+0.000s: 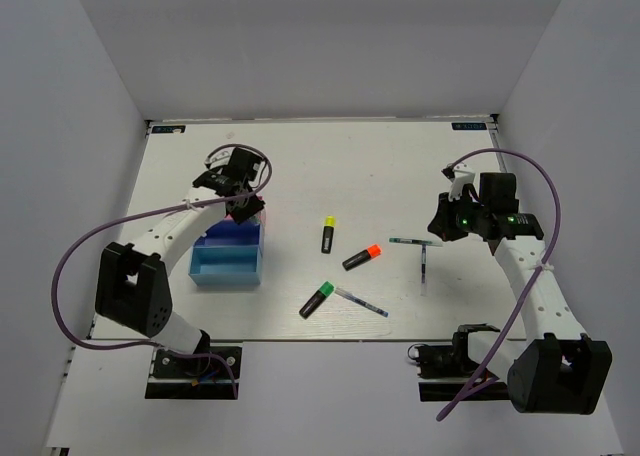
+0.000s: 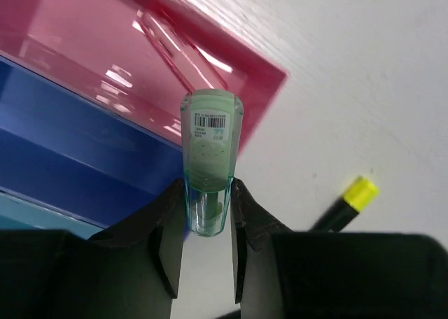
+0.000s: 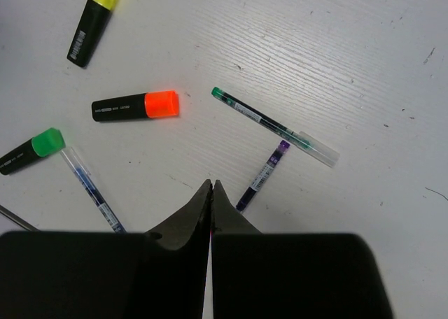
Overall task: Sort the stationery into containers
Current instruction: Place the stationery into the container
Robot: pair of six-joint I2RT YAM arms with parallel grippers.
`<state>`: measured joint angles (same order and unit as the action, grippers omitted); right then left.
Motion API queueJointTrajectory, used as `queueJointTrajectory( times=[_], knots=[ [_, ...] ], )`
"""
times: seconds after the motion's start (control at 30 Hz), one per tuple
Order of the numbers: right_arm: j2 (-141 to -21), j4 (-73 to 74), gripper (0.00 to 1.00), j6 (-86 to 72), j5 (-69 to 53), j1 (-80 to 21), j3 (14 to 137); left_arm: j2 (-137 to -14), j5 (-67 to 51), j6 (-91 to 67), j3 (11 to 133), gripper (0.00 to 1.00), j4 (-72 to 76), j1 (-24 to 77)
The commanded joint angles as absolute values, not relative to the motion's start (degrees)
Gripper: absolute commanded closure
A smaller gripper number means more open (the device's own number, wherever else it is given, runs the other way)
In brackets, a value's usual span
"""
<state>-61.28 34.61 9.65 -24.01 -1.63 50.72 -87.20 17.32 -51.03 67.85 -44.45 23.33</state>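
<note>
The pale teal marker lies across the magenta-pink tray's corner side, its gripped end outside, and would drop short if released now; my left gripper should move it about 6 cm to the left and about 3 cm outward first, then let go.
My left gripper is shut on the pale teal marker and holds it above the near corner of the magenta-pink tray. The blue tray adjoins it, and the light blue tray comes after that. In the top view the left gripper hangs over the trays' far end. My right gripper is shut and empty above the table. The yellow, orange and green highlighters and thin pens lie ahead of it.
A purple-tipped pen lies just right of the right fingertips and a blue pen lies to their left. In the top view the loose stationery lies between the arms, around the orange highlighter. White walls ring the table.
</note>
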Motion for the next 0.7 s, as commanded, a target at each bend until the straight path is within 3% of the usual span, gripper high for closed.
queueJointTrajectory(
  times=[0.0, 0.53, 0.6, 0.67],
  knots=[
    [-61.4, 34.3, 1.0, 10.3, -24.2, -1.5, 50.6, -85.5, 22.9, -55.5, 67.9, 1.0, -42.7, 20.5],
    [-61.8, 34.1, 0.96, 10.5, -23.8, -1.5, 50.5, -90.0, 22.9, -63.2, 67.9, 0.99, -41.9, 13.9],
    [-61.9, 34.2, 0.95, 10.4, -23.8, -1.5, 50.5, -90.7, 22.7, -64.8, 68.2, 0.97, -41.7, 13.6],
    [-61.8, 34.2, 0.92, 10.4, -24.0, -1.4, 50.5, -91.2, 22.9, -65.6, 68.7, 0.88, -41.9, 13.6]
  ],
)
